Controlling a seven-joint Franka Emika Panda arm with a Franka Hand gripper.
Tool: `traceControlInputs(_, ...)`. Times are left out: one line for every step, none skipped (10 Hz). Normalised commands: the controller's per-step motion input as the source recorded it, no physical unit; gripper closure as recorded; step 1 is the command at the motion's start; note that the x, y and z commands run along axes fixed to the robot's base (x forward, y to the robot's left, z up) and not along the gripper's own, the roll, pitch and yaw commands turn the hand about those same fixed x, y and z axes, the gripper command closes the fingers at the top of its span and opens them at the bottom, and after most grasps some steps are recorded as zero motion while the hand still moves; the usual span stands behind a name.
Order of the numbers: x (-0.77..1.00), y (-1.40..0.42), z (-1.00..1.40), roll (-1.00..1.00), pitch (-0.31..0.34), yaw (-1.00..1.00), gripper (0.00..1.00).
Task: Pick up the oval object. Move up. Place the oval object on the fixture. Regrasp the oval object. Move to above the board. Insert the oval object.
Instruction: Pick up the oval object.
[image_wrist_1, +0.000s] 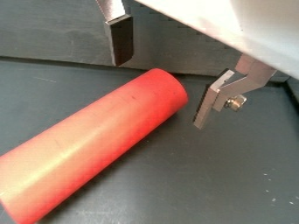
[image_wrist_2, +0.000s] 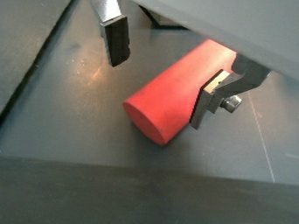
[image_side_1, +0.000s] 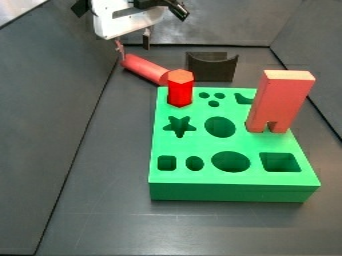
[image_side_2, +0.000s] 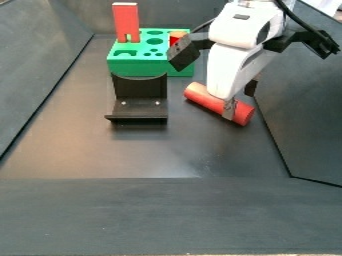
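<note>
My gripper grabs the oval object by its upper end (image_wrist_1: 152, 92) next, to put it on the black fixture.
The oval object (image_wrist_1: 103, 142) is a smooth red rod lying flat on the dark floor, seen in both wrist views (image_wrist_2: 173, 93). My gripper (image_wrist_1: 163, 92) is open and low over one end of the rod, one finger on each side. One silver finger (image_wrist_2: 205, 103) stands close against the rod's side; the other finger (image_wrist_2: 115, 45) is well apart from it. In both side views the rod (image_side_1: 140, 68) (image_side_2: 221, 104) lies under the gripper (image_side_1: 131, 42), beside the black fixture (image_side_1: 210, 66) and near the green board (image_side_1: 227, 150).
A short red hexagonal peg (image_side_1: 179, 88) and a tall salmon block (image_side_1: 278, 100) stand in the board. The fixture (image_side_2: 138, 100) sits beside the board (image_side_2: 140, 55) and the rod. Dark walls enclose the floor on all sides.
</note>
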Motion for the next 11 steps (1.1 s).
traceControlInputs(-0.05,-0.01,-0.29,-0.06,-0.113,-0.08,0.00)
traceControlInputs(0.00,-0.03,-0.39,0.00,-0.080,0.00,0.00)
traceControlInputs(0.00,-0.01,-0.44,-0.01,-0.094,0.00,0.00)
traceControlInputs(0.00,0.00,-0.56,0.00,-0.089,0.00,0.00)
traceControlInputs(-0.03,-0.01,-0.77,0.00,-0.106,0.00,0.00)
traceControlInputs(-0.19,-0.07,-0.89,0.03,-0.117,0.01,0.00)
traceControlInputs(-0.09,0.00,0.00,0.00,-0.014,0.00,0.00)
traceControlInputs(0.00,0.00,0.00,0.01,0.000,0.00,0.00)
traceControlInputs(0.00,0.00,0.00,0.02,0.000,0.00,0.00)
traceControlInputs(0.00,0.00,0.00,0.00,0.000,0.00,0.00)
traceControlInputs(0.00,0.00,0.00,0.00,0.000,0.00,1.00)
